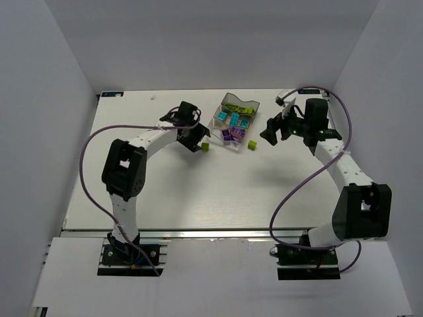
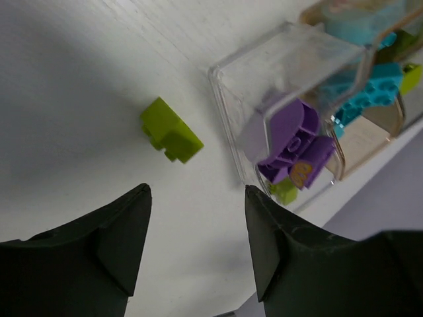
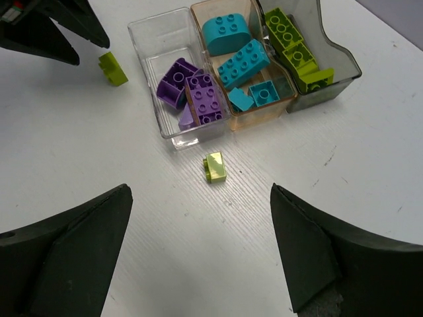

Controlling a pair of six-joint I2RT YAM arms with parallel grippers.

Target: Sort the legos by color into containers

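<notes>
The lime lego should join the lime legos. I should next grab it by its studs and base with my left gripper, so that its ends stay free.
The clear three-part tray [image 3: 147, 79] holds purple legos [image 3: 198, 99], cyan legos [image 3: 241, 59] and lime legos [image 3: 294, 46], one color per compartment. Two lime legos lie loose on the table. One [image 3: 215, 166] sits just in front of the purple compartment, ahead of my open, empty right gripper [image 3: 198, 198]. The other [image 2: 170, 130] rests left of the tray [image 2: 284, 59], beyond my open, empty left gripper [image 2: 197, 198]. From above, the left gripper [image 1: 198, 142] hovers beside its lego [image 1: 205, 146], and the right gripper [image 1: 269, 134] is right of the other one [image 1: 252, 145].
The tray [image 1: 229, 99] stands at the back middle of the white table, between both arms. Grey walls enclose the table on three sides. A purple cable [image 1: 291, 198] loops over the table near the right arm.
</notes>
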